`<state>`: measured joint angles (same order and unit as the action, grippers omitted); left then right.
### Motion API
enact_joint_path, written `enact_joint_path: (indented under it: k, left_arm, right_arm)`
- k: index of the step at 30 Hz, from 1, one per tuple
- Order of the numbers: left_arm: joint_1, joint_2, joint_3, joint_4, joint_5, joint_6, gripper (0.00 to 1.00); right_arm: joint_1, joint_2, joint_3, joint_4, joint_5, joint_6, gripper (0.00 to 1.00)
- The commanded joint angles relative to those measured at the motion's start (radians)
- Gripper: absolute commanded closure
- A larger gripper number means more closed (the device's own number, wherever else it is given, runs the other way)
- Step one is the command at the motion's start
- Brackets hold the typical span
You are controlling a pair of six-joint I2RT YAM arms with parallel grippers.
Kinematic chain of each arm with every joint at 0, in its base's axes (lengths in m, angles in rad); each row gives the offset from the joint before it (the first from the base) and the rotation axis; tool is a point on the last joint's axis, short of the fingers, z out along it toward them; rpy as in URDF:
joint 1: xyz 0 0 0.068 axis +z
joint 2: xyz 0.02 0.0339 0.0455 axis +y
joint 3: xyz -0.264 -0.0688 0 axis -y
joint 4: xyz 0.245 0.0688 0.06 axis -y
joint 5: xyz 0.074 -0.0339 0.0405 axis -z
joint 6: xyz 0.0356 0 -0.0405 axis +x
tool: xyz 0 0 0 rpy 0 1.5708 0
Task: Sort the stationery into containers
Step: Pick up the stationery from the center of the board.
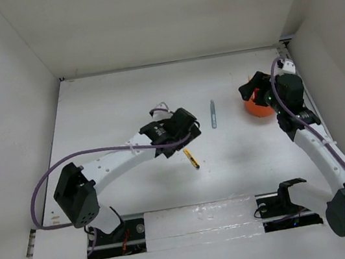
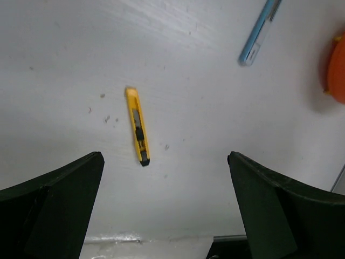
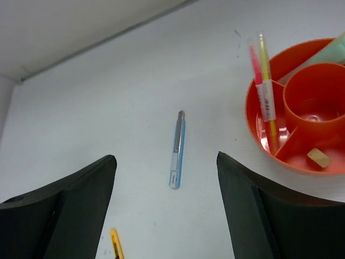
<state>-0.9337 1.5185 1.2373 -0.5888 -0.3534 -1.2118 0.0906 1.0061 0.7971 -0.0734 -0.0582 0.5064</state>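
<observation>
The yellow end needs to stay free to hand over to my right gripper, so my left gripper should next grab the yellow-black utility knife by its black-tipped end (image 1: 196,164) (image 2: 143,153).
A short yellow-black utility knife lies on the white table just in front of my left gripper (image 1: 186,130) (image 2: 165,159), which hovers open and empty. A grey-blue utility knife (image 1: 213,114) (image 3: 177,150) (image 2: 259,35) lies flat between the arms. The orange pot (image 1: 256,108) (image 3: 252,116) (image 2: 337,67) stands at the right, half hidden in the top view by my right gripper (image 1: 256,88) (image 3: 166,157), which is open and empty. Inside the pot are a red pen (image 3: 261,81), a thin yellow pen (image 3: 268,91), a tan eraser (image 3: 319,157) and a pale green marker (image 3: 334,46).
White walls close the table (image 1: 121,98) on the left, back and right. The pot has a round inner cup (image 3: 315,94) with outer compartments around it. Purple cables loop off both arms.
</observation>
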Motion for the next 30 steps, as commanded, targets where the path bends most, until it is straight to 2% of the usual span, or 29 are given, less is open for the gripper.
enact_joint_path:
  k: [1, 3, 6, 9, 11, 16, 17, 18, 21, 25, 27, 30]
  left_arm:
    - [-0.036, 0.051, -0.047, -0.066, -0.013, -0.155, 0.01]
    - [-0.046, 0.104, -0.056, -0.043, 0.054, -0.155, 0.01]
    - [-0.1, 0.194, -0.053, -0.023, 0.082, -0.178, 0.01]
    - [-0.109, 0.291, 0.02, -0.071, 0.111, -0.178, 0.01]
    - [-0.109, 0.415, 0.103, -0.113, 0.111, -0.187, 0.02]
    - [-0.109, 0.471, 0.145, -0.149, 0.125, -0.219, 0.07]
    - [-0.109, 0.471, 0.145, -0.17, 0.125, -0.219, 0.11]
    - [-0.109, 0.482, 0.157, -0.171, 0.125, -0.232, 0.21]
    - [-0.109, 0.491, 0.166, -0.222, 0.125, -0.261, 0.41]
    - [-0.088, 0.502, 0.156, -0.261, 0.125, -0.282, 0.42]
    - [-0.073, 0.516, 0.136, -0.261, 0.139, -0.282, 0.53]
    - [-0.048, 0.538, 0.096, -0.25, 0.149, -0.282, 0.61]
  right_arm:
    - [0.012, 0.057, 0.097, -0.069, -0.127, -0.172, 0.19]
    - [0.012, 0.077, 0.109, -0.08, -0.144, -0.19, 0.19]
    - [0.012, 0.086, 0.1, -0.057, -0.17, -0.19, 0.19]
    - [0.012, 0.086, 0.1, -0.045, -0.218, -0.19, 0.19]
    - [0.021, 0.077, 0.07, -0.008, -0.267, -0.181, 0.19]
    - [0.021, 0.039, 0.06, -0.008, -0.288, -0.181, 0.19]
    - [0.021, 0.029, 0.06, -0.008, -0.289, -0.181, 0.19]
    - [0.021, 0.029, 0.06, -0.008, -0.289, -0.181, 0.19]
    - [0.002, 0.006, 0.051, -0.008, -0.304, -0.172, 0.19]
    - [-0.018, -0.003, 0.041, 0.014, -0.356, -0.16, 0.19]
    - [-0.028, -0.003, 0.028, 0.035, -0.377, -0.149, 0.19]
    - [-0.049, -0.003, 0.019, 0.058, -0.42, -0.138, 0.19]
